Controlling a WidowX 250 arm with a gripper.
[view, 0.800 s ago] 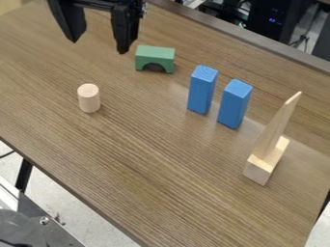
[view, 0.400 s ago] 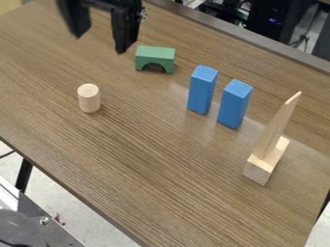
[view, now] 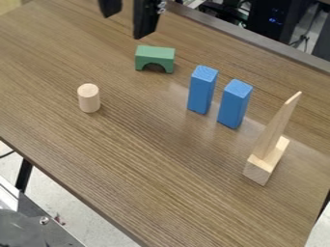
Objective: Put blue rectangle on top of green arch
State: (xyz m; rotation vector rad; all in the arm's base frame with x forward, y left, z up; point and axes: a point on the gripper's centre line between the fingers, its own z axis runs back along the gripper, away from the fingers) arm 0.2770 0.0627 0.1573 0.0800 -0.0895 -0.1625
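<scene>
Next, my gripper grabs the top end of the blue rectangle closer to the arch [view: 155,58], to stack the rectangle on the green arch.
The black gripper [view: 124,25] hangs at the top edge of the camera view, open with nothing between its fingers, above and a little left of the green arch. The green arch [view: 155,58] stands upright on the table, its opening facing down. Right of it and nearer the camera, a blue rectangle [view: 202,90] stands on end. A second blue rectangle [view: 234,104] stands upright just to its right, with a narrow gap between the two.
A wooden cylinder [view: 89,98] stands on the left part of the table [view: 148,154]. To the right, a pale wooden block [view: 266,161] lies with a thin tall wooden wedge [view: 277,126] rising from it. Dark equipment [view: 274,19] sits beyond the far edge.
The gripper has moved to the right and up in the view, its fingers still apart. The arch, the blue rectangles and the wooden pieces have stayed put.
</scene>
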